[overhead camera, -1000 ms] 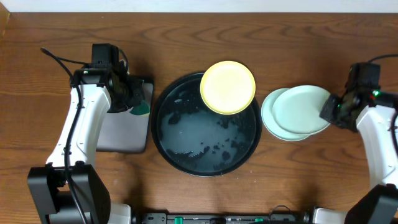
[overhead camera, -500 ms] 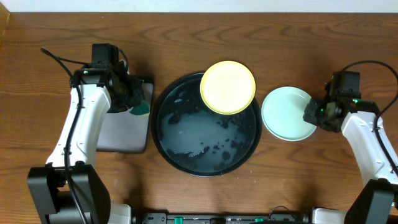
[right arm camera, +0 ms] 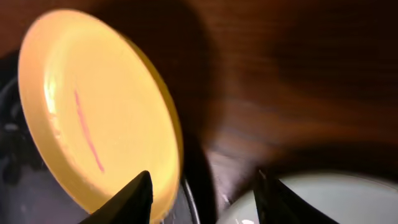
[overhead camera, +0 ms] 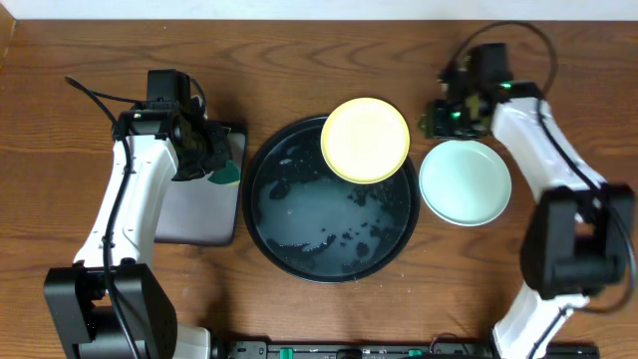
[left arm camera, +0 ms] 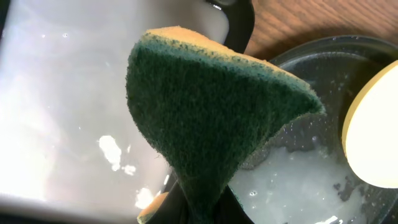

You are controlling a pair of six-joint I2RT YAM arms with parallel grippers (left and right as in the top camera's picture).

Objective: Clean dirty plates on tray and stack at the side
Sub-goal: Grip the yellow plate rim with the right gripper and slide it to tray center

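Note:
My right gripper is about to grab the yellow plate [overhead camera: 365, 139] by its rim on the green plate stack's side. The plate's streaked side stays open for sponging, rinsing and stacking.
The pale yellow plate [overhead camera: 365, 139] rests tilted on the far right rim of the round black tray [overhead camera: 299, 261], which holds soapy water. It shows in the right wrist view [right arm camera: 87, 112] with a thin red streak. The mint green plates [overhead camera: 466, 182] lie stacked on the table right of the tray, seen as one disc, and show in the right wrist view [right arm camera: 323, 199]. My right gripper [overhead camera: 446, 118] is open and empty between the yellow plate and the green stack [right arm camera: 202, 186]. My left gripper [overhead camera: 211, 158] is shut on a green and yellow sponge [left arm camera: 211, 112] over the small tray's right edge.
A smaller rectangular grey tray [overhead camera: 194, 214] with a black rim lies left of the round tray, wet with foam [left arm camera: 74, 106]. The right arm reaches in from the bottom edge, at the right. Dark wooden table all round.
My right gripper slid the top green plate onto the lower one, let go, then moved up and left to beside the yellow plate. The left arm has not moved.

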